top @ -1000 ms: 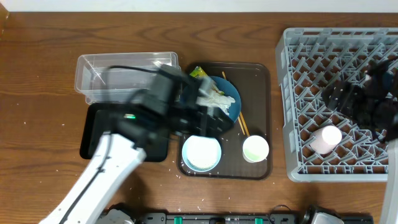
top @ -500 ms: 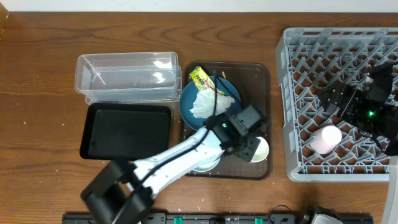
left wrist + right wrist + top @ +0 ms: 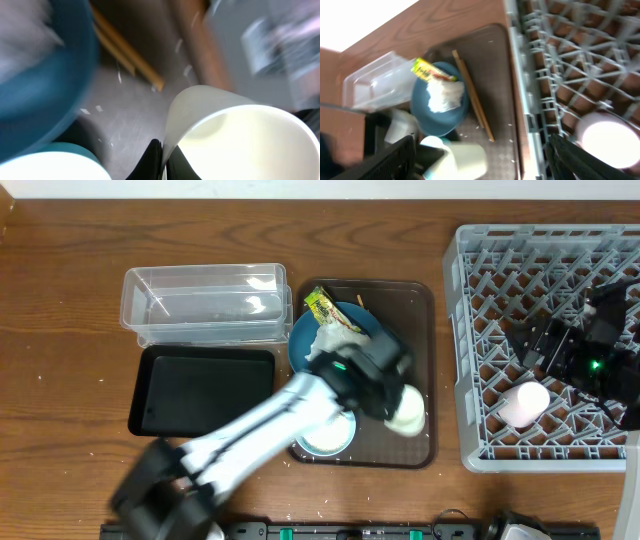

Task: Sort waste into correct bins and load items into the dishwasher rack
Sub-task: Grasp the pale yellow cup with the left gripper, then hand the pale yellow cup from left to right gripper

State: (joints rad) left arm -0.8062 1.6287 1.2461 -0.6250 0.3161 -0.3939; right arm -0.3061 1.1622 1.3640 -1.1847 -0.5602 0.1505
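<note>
My left gripper holds the white cup's rim. My right gripper grabs the cup's outer body, away from that rim, next, to load the rack [image 3: 480, 330].
My left gripper [image 3: 163, 161] is shut on the rim wall of a white cup [image 3: 240, 135], which hangs tilted over the brown serving tray [image 3: 420, 310]. From overhead, the left gripper [image 3: 388, 395] and cup [image 3: 408, 410] sit beside the white bowl [image 3: 325, 435]. The blue plate [image 3: 300, 345] carries a crumpled napkin [image 3: 325, 340] and a snack wrapper [image 3: 322, 308]. Chopsticks [image 3: 472, 100] lie on the tray with rice grains [image 3: 119, 76] around them. My right gripper [image 3: 481, 145] is open over the grey rack [image 3: 480, 330], near a pink cup [image 3: 525, 402] lying in it.
A clear tub [image 3: 205, 302] stands left of the serving tray, with the shallow black tray [image 3: 200, 390] in front of it. My left arm crosses diagonally from the front left over the bowl. The rack fills the right side of the table.
The left gripper swung across to the white cup and closed on its rim. The cup is now tipped and shifted slightly left. The right arm has hardly moved.
</note>
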